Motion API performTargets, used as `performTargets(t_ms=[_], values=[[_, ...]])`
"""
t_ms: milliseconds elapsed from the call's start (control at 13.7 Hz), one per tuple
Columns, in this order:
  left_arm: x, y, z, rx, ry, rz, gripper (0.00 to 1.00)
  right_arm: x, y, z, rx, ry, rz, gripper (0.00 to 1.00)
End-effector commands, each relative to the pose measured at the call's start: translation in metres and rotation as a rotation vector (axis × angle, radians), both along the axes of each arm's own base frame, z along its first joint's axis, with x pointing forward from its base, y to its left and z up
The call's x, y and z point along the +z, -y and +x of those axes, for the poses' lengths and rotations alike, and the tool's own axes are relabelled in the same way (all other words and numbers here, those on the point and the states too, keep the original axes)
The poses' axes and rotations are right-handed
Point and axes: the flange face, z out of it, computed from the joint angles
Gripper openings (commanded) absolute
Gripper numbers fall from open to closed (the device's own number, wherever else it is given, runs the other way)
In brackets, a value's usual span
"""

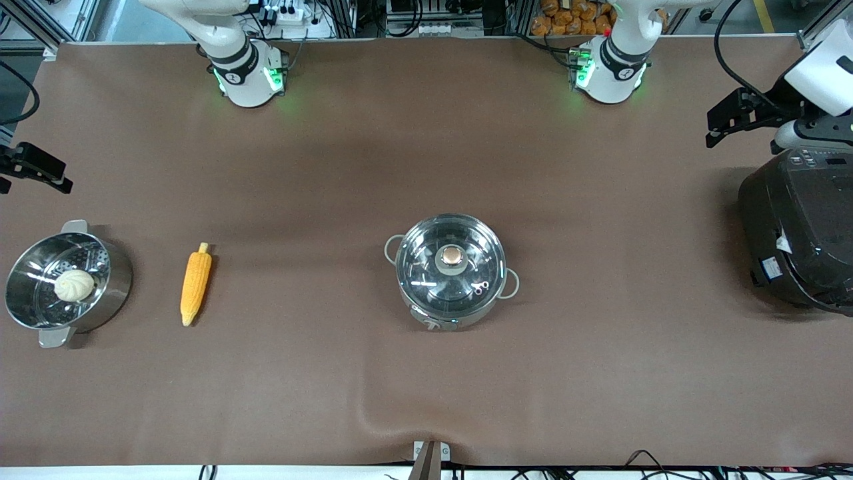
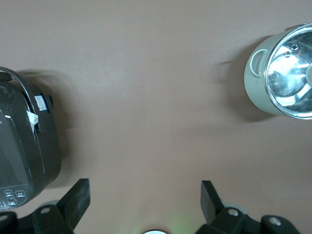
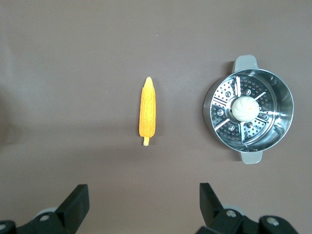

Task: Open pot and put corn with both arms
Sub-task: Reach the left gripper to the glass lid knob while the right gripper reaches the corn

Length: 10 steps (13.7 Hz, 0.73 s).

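Note:
The pot (image 1: 448, 312) needs to be opened for the corn, so my left gripper should grab the round knob of the glass lid next.
The shiny steel pot (image 1: 426, 313) stands mid-table with its glass lid (image 1: 426, 267) on, copper knob (image 1: 452, 255) up. It also shows in the left wrist view (image 2: 258, 83). The yellow-orange corn (image 1: 196, 285) lies on the table toward the right arm's end, also in the right wrist view (image 3: 147, 113). My left gripper (image 1: 716, 130) is open and empty, up over the table beside the black cooker; it shows in its wrist view (image 2: 145, 195). My right gripper (image 1: 40, 170) is open and empty, up over the right arm's end of the table; it shows in its wrist view (image 3: 144, 197).
A steel steamer pot (image 1: 118, 280) with a white bun (image 1: 74, 285) in it stands beside the corn at the right arm's end; it also shows in the right wrist view (image 3: 288, 105). A big black cooker (image 1: 800, 233) stands at the left arm's end.

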Motion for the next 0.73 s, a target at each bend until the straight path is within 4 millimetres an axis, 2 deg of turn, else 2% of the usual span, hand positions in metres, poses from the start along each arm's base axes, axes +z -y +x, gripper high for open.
performTargets(t_ms=[0, 146, 292, 510, 656], values=[[0.003, 0.001, -0.002, 0.008, -0.008, -0.020, 1.00, 0.000, -0.001, -0.005, 0.005, -0.012, -0.011, 1.00], [0.001, 0.009, 0.009, 0.004, -0.007, -0.025, 1.00, -0.002, 0.001, -0.006, 0.000, -0.026, 0.001, 1.00], [-0.036, 0.020, 0.034, -0.001, -0.073, -0.022, 1.00, -0.002, 0.001, -0.006, -0.003, -0.026, 0.001, 1.00], [-0.084, 0.071, 0.058, -0.027, -0.110, -0.024, 1.00, -0.004, 0.000, -0.005, -0.003, -0.028, 0.001, 1.00], [-0.120, 0.119, 0.070, -0.044, -0.108, -0.033, 1.00, -0.020, -0.002, 0.007, -0.001, -0.022, 0.001, 1.00]])
